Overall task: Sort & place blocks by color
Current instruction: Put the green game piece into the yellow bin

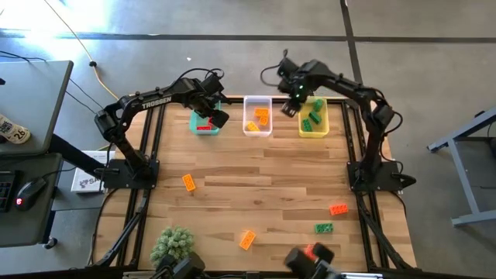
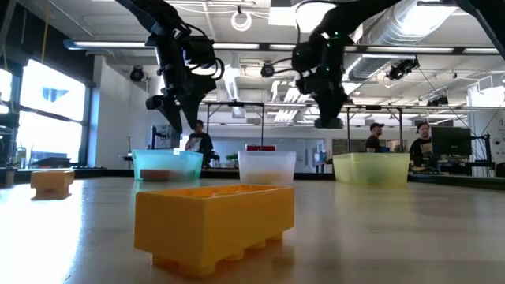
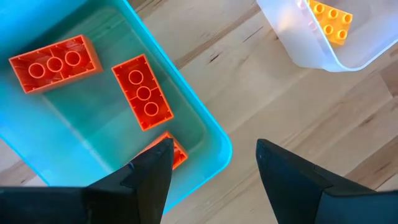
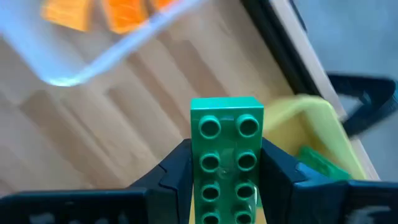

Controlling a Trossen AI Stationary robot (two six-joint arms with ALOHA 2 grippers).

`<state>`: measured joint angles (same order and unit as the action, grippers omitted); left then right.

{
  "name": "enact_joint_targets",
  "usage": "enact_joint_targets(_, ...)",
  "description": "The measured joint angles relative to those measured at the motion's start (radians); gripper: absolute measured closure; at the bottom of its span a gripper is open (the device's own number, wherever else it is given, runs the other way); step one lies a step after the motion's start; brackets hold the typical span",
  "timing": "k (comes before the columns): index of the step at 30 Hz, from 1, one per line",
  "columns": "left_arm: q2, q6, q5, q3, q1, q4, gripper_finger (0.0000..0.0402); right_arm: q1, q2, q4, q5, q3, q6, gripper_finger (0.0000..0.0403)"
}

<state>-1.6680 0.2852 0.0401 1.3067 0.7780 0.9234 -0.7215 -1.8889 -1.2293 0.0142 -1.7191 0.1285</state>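
My right gripper should move the green block over the bin before it lets go, or the block would miss. The block is above and beside the yellow bin's rim [image 4: 311, 109].
Three bins stand in a row at the far side: a teal bin [image 1: 204, 124] holding three red blocks [image 3: 142, 92], a clear bin [image 1: 257, 118] with orange blocks, and a yellow bin [image 1: 314, 120] with green blocks. My left gripper [image 3: 214, 168] hovers open above the teal bin's corner [image 3: 217, 146] nearest the clear bin. My right gripper [image 4: 225, 180] is raised between the clear and yellow bins, beside the yellow bin's rim [image 4: 311, 109], and is shut on a green block [image 4: 225, 146]. Loose blocks lie on the table: yellow-orange [image 1: 189, 182], orange [image 1: 246, 239], red-orange [image 1: 338, 208], green [image 1: 323, 228]. My right gripper pinches the green block between its two fingers [image 4: 177, 171], one on each long side [image 4: 194, 155]. The studded face is turned toward the wrist camera and the block runs along the fingers. It is lifted clear of the table.
A small green plant [image 1: 172, 244] sits at the near left edge and a dark object partly hides a loose red-orange block [image 1: 310, 256] at the near edge. Bare wood lies across the table's middle [image 1: 263, 174]. People stand in the room beyond the table [image 2: 377, 136].
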Motion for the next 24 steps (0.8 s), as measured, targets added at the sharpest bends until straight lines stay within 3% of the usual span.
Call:
enact_joint_targets(10, 0.000, 0.069, 0.000, 0.000, -0.013, 0.000, 0.0183, -0.174, -0.037, -0.087, -0.014, 0.000, -0.014, 0.0293)
enact_joint_targets(17, 0.000, 0.082, 0.004, 0.000, -0.071, 0.000, 0.0183, -0.187, -0.103, -0.106, -0.034, 0.000, 0.008, 0.0293)
enact_joint_targets(24, 0.000, 0.082, 0.109, 0.000, -0.154, 0.004, 0.0183, -0.187, -0.157, -0.132, -0.002, 0.000, 0.036, 0.0293)
